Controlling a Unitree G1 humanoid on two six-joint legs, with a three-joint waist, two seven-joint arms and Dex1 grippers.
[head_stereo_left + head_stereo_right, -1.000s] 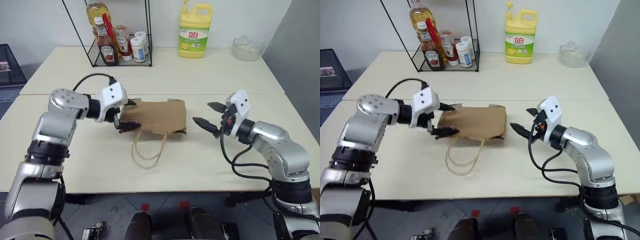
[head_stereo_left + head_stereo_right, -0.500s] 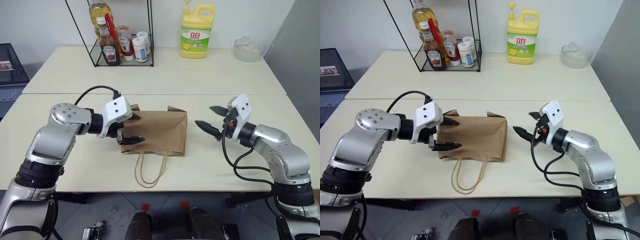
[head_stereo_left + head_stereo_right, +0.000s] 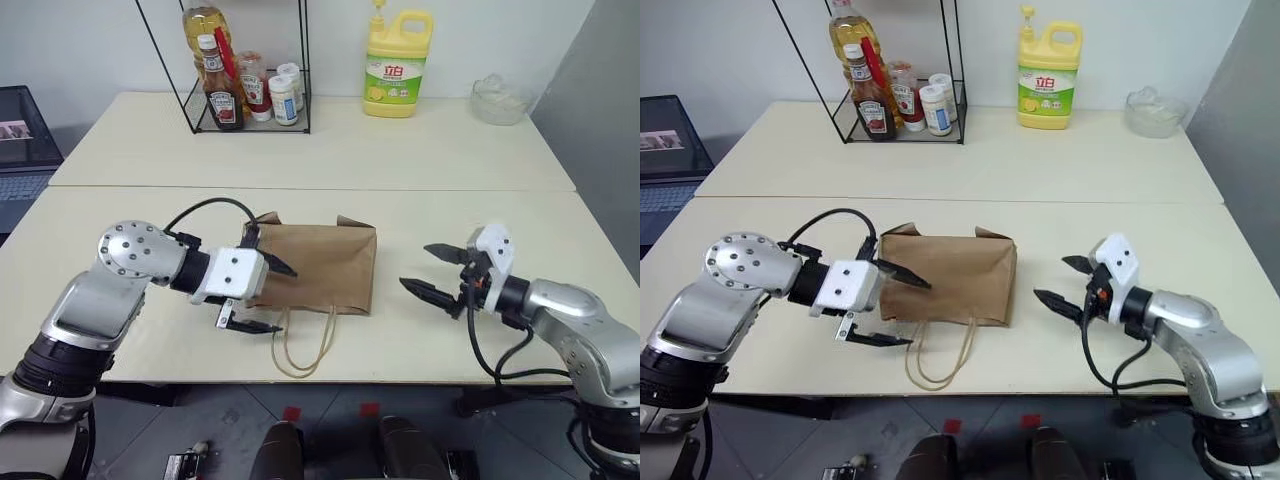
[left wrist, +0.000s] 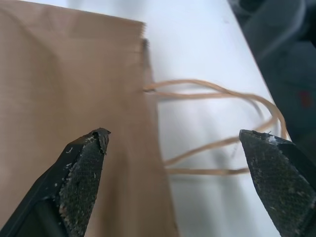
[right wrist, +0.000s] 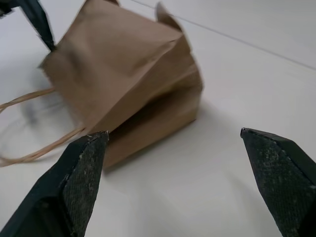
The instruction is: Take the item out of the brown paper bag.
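Observation:
The brown paper bag (image 3: 320, 265) lies flat on the tabletop, so the left gripper should next take hold of it by the twine handle (image 3: 286, 345) that loops out past the bag's edge.
The brown paper bag (image 3: 320, 265) lies flat on the table, its twine handles (image 3: 305, 345) trailing toward the front edge. My left gripper (image 3: 280, 298) is open at the bag's near-left corner, one finger over the paper and the other beside the handles, holding nothing. In the left wrist view the bag's edge (image 4: 74, 89) and the handles (image 4: 217, 128) lie between the spread fingers. To the right of the bag, clear of it, my right gripper (image 3: 416, 266) is open and points at the bag (image 5: 123, 74).
A black wire rack (image 3: 240, 70) with sauce bottles stands at the back left. A yellow detergent jug (image 3: 397, 62) and a glass bowl (image 3: 497, 97) stand at the back right. A laptop (image 3: 20, 130) sits off the table's left side.
Both arms drew back toward the front edge and sank a little. The left gripper rolled and slid from the bag's left side to its near corner by the handles. The view also shifted.

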